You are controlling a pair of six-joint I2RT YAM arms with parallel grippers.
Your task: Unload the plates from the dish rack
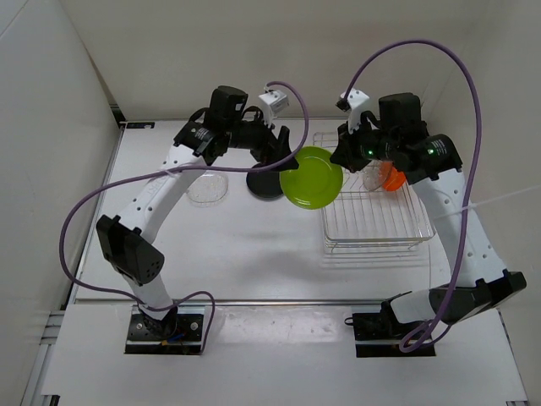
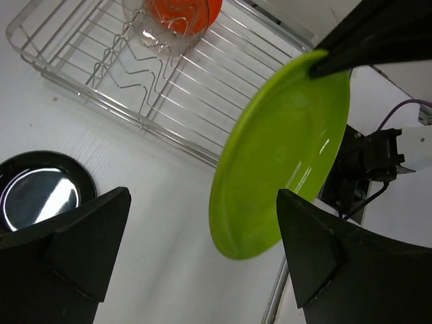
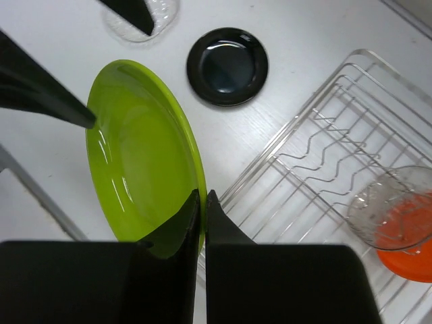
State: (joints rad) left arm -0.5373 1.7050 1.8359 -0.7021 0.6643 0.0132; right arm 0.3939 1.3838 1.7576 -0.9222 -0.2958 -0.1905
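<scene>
My left gripper needs to grab the lime green plate by its bare rim point(image 1: 285, 186) point(image 2: 217, 219) next. The green plate's base then stays free to rest on the black plate.
The lime green plate point(image 1: 311, 178) hangs on edge above the table, left of the dish rack point(image 1: 414, 222). My right gripper point(image 3: 204, 196) is shut on its rim nearest the rack. From the other side my left gripper point(image 2: 202, 250) stands open, and the plate's far edge point(image 2: 256, 229) sits between its fingers without a clear touch. A glossy black plate point(image 1: 264, 188) and a clear plate point(image 1: 207, 188) lie flat on the table. In the rack an orange plate point(image 3: 408, 253) stands behind a clear plate point(image 3: 385, 206).
The wire rack's front half point(image 3: 317, 158) is empty, with only its plain straight wires. Purple cables point(image 1: 456, 68) loop above both arms. White walls point(image 1: 51, 101) close the table on the left and at the back.
</scene>
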